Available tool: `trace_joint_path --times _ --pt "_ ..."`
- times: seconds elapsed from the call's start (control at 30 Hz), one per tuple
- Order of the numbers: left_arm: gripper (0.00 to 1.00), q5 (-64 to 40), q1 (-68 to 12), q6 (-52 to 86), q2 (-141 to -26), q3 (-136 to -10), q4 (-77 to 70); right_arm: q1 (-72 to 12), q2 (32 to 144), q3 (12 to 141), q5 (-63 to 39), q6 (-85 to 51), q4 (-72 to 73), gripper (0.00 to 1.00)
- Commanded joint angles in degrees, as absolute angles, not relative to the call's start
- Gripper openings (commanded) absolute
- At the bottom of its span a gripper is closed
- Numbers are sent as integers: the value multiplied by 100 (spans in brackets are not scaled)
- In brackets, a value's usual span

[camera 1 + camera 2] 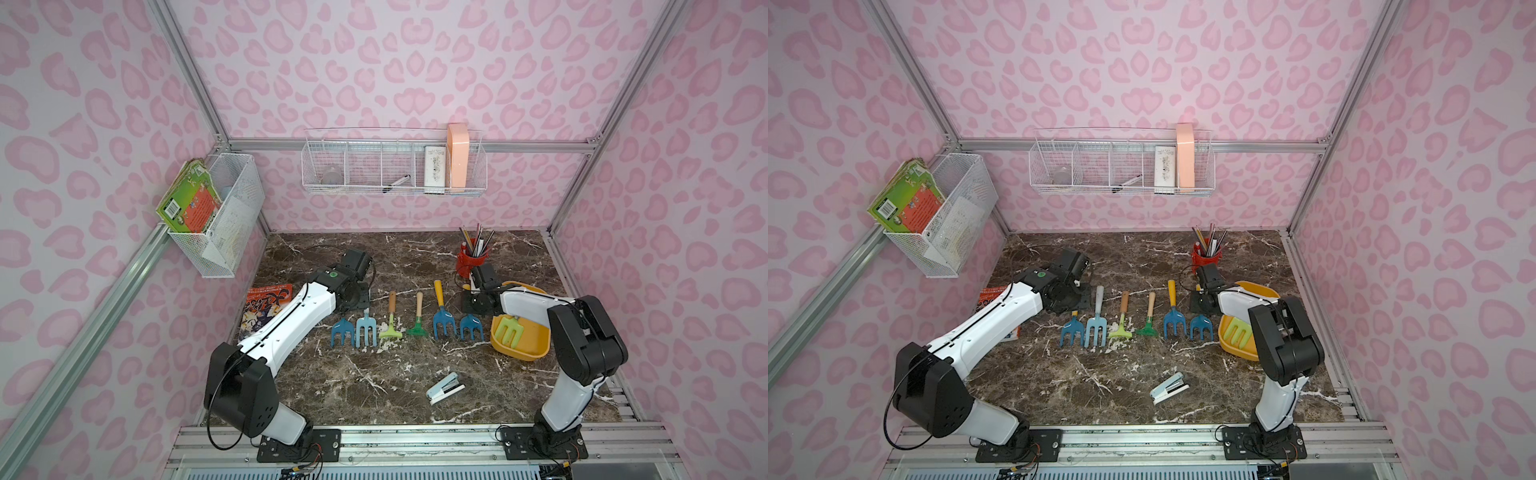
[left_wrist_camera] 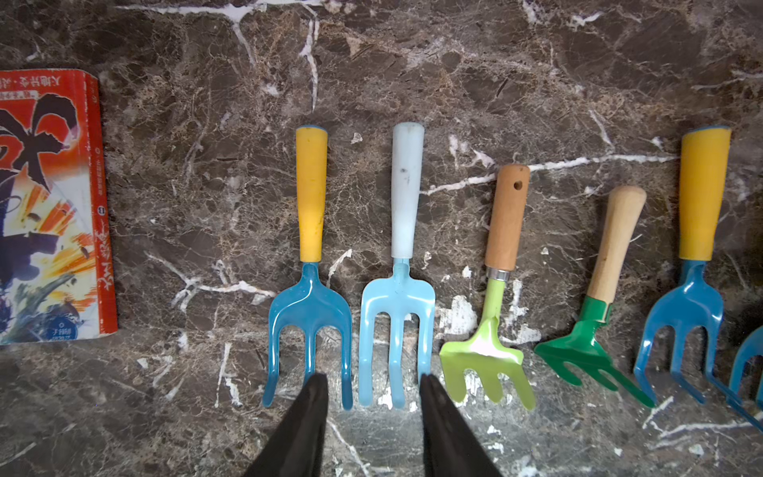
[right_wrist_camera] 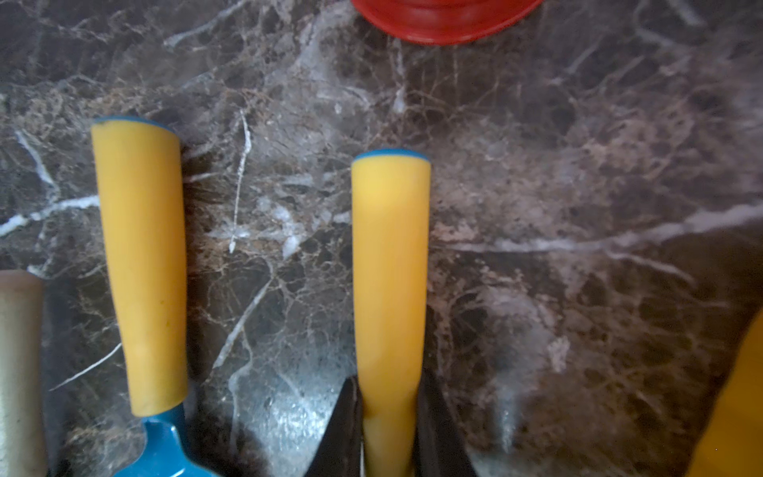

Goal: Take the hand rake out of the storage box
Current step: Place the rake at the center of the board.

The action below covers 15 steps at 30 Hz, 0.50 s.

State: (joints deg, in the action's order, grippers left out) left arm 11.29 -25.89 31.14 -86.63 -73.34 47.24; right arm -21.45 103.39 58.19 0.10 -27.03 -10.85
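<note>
The blue hand rake (image 1: 471,326) lies low over the flat table beside its neighbour at the row's end, so it is now time for my right gripper to open.
The yellow storage box (image 1: 519,353) sits at the table's right side, partly under my right arm, with a lime-green hand rake (image 1: 510,330) lying inside it. Just left of the box is a blue hand rake (image 1: 471,326) with a yellow handle (image 3: 390,268), at the right end of a row of tools. My right gripper (image 3: 388,384) is shut on that handle, outside the box. This rake rests on the table. My left gripper (image 2: 373,382) stands open over the prong tips of the row's two leftmost tools, holding nothing.
Several more hand tools (image 1: 390,322) lie side by side across the table's middle. A red pencil cup (image 1: 471,259) stands behind my right gripper. A stapler (image 1: 445,388) lies nearer the front, a red book (image 2: 45,206) at the left. White wire baskets (image 1: 395,166) hang on the walls.
</note>
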Motion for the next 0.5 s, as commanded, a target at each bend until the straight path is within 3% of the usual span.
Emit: trace_joint_path --times 0.0,0.3,0.47 --pt "42 1173 -2590 3067 -8621 -7347 4823 -2153 10332 5853 -79 -2760 -1125 19" --pt "42 1158 -2591 3067 -8575 -7313 4789 -2104 9830 5899 -225 -2771 -1301 37" --pt "42 1082 -2585 3067 -8638 -7369 4758 -1728 8988 5681 -390 -2883 -1533 41"
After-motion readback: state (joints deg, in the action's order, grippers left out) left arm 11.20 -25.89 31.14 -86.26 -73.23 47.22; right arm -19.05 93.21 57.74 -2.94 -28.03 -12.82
